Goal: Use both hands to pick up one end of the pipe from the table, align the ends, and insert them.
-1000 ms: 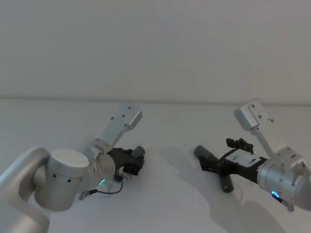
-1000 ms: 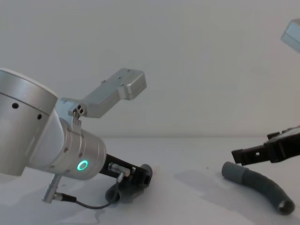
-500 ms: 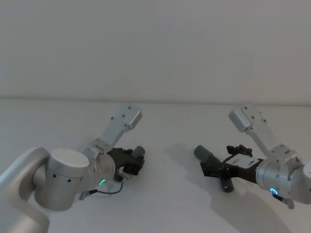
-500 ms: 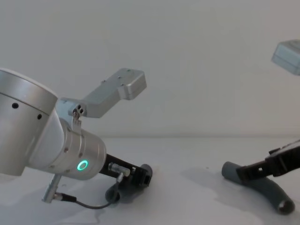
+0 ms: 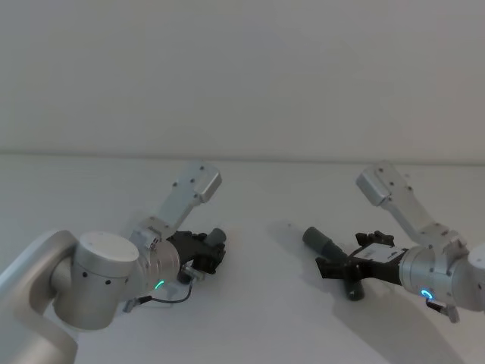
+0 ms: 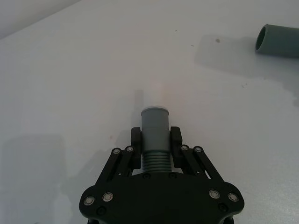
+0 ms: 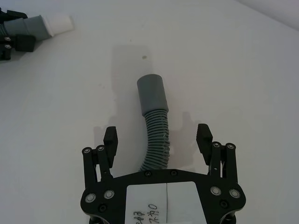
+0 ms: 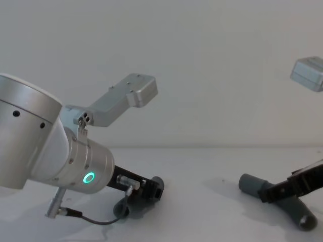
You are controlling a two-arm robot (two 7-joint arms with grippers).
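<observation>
My right gripper should grab the longer pipe by its ribbed part (image 7: pixel 158 135) next. That keeps the longer pipe's wide collar (image 7: pixel 153 94) free for the tip of the shorter piece.
My left gripper (image 6: pixel 155 140) is shut on the shorter grey pipe piece (image 6: pixel 155 122), low over the white table (image 5: pixel 258 326); its whitish tip (image 7: pixel 58 23) points toward the other piece. In the head view this gripper (image 5: pixel 208 252) sits left of centre. The longer curved pipe piece (image 7: pixel 158 133) lies on the table at the right, its wider collar socket (image 7: pixel 152 93) facing left. My right gripper (image 7: pixel 157 136) is open and down at the table, one finger on each side of the ribbed part behind the collar. In the chest view it (image 8: pixel 270 192) crosses that pipe (image 8: pixel 250 182).
A plain white wall stands behind the table. Bare table separates the two pipe pieces. The left arm's thick silver wrist with the green ring (image 8: pixel 89 177) takes up the near left of the chest view.
The right gripper has dropped toward the table and slid forward, so its open fingers now straddle the longer pipe. The left gripper and its piece have not moved.
</observation>
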